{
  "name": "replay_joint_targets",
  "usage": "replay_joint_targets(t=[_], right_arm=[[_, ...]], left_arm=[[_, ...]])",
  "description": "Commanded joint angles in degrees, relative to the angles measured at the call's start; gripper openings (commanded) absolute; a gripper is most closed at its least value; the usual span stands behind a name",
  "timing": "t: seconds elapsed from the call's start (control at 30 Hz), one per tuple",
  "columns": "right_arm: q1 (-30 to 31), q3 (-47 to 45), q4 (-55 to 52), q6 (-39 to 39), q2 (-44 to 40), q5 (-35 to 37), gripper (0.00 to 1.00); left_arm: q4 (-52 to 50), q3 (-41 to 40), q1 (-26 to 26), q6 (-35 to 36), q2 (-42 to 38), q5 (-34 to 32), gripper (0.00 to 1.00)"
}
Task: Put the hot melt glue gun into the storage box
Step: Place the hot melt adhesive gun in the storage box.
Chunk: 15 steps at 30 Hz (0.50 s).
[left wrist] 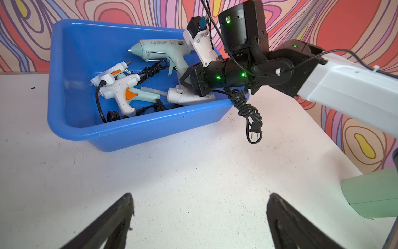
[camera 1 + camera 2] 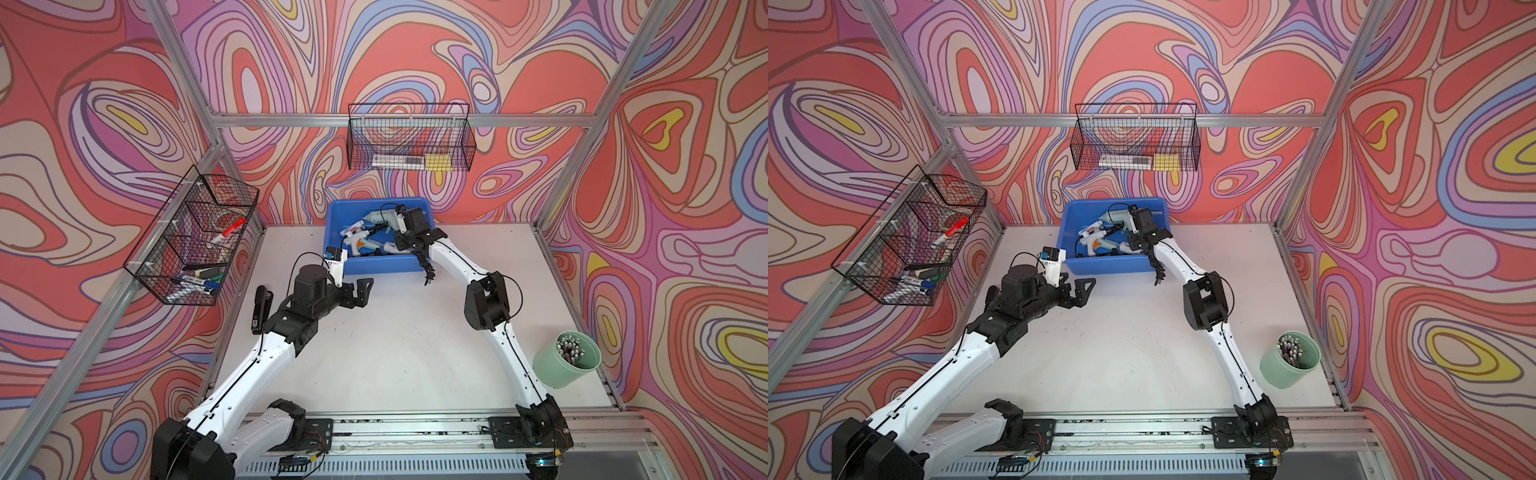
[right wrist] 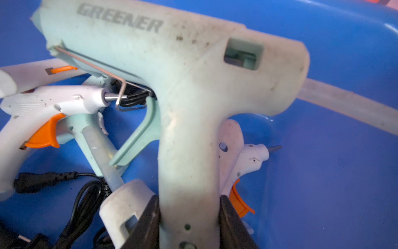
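Nozzle and stick of the pale green glue gun [image 3: 185, 86] are inside the box, above white guns, so the robot's right hand should let go of the gun now.
The blue storage box [image 2: 332, 237] [image 2: 1070, 232] [image 1: 137, 129] stands at the back of the white table. My right gripper [image 3: 189, 200] [image 1: 187, 79] reaches over the box's near rim and is shut on the handle of a pale green hot melt glue gun [image 3: 185, 86] [image 1: 159, 50] [image 2: 376, 217] marked GREENER. That gun is inside the box, above several smaller white glue guns [image 1: 122, 94]. Its coiled black cord [image 1: 249, 116] [image 2: 426, 266] hangs out over the rim. My left gripper [image 1: 199, 200] [image 2: 361, 291] [image 2: 1084, 289] is open and holds nothing, above the bare table in front of the box.
A pale green cup [image 2: 567, 359] of pens stands at the table's right edge. Black wire baskets hang on the left wall [image 2: 195, 237] and the back wall [image 2: 411, 141]. A black oblong tool [image 2: 259, 309] lies by the left arm.
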Motion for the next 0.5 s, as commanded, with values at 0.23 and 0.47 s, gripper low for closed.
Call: replay_joint_targets(t=[0.23, 0.47], right_arm=[[0.4, 0.3, 0.4, 1.5, 3.5, -1.6, 0.47], [0.3, 0.4, 0.2, 0.8, 1.6, -1.2, 0.60]], left_arm=[[-2.3, 2.3, -0.2, 1.7, -1.1, -1.1, 0.99], [-2.2, 2.5, -0.2, 1.8, -1.2, -1.4, 0.99]])
